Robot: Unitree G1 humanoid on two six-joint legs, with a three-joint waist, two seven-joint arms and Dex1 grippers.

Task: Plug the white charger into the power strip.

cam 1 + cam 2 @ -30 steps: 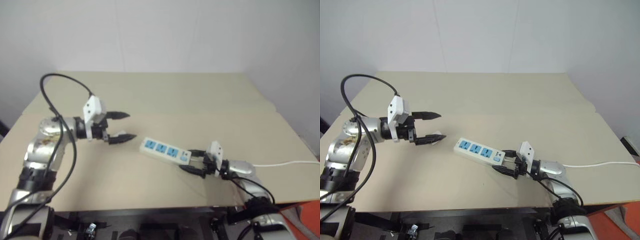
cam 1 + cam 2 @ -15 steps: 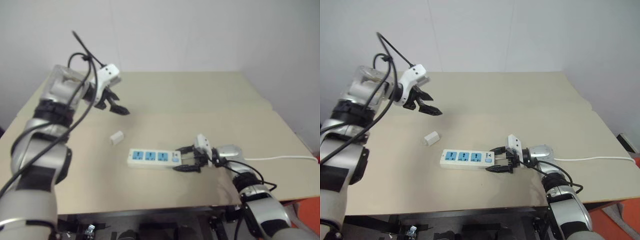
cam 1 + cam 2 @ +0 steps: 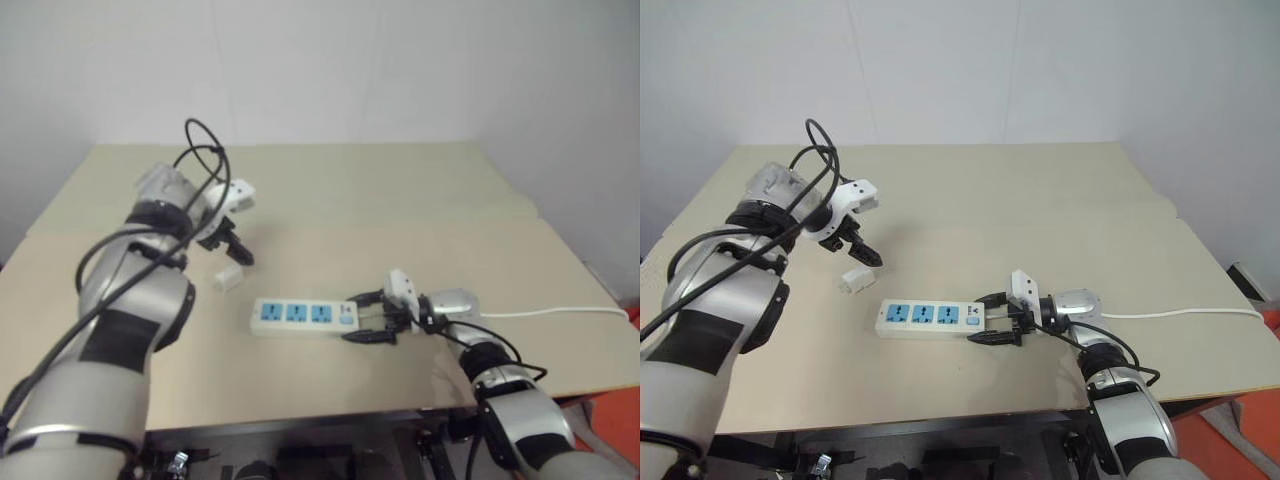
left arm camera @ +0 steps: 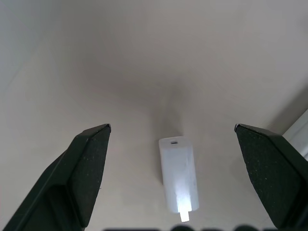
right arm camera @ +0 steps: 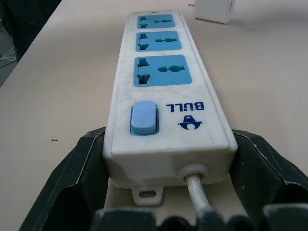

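My left gripper needs to go down first and then close on the charger. Its fingers are above the white charger (image 3: 229,277) (image 4: 178,174), so they would miss it if they closed now.
The white charger (image 3: 229,277) lies flat on the tan table, a little behind the left end of the power strip (image 3: 300,315). My left gripper (image 3: 230,252) hangs just above the charger, pointing down, jaws wide open. In the left wrist view the charger (image 4: 178,174) lies between the two black fingers (image 4: 86,163), apart from both. The strip lies across the table with three blue sockets facing up. My right gripper (image 3: 365,318) is shut on its switch end, and in the right wrist view a finger (image 5: 89,154) presses each side of the strip (image 5: 163,82).
The strip's thin white cord (image 3: 560,313) runs off to the right along the table (image 3: 400,200). The table's front edge lies close below the strip. A white wall stands behind the table.
My left arm swung up toward the back, then came down over the charger. The right gripper turned the strip so that it lies more squarely across the table.
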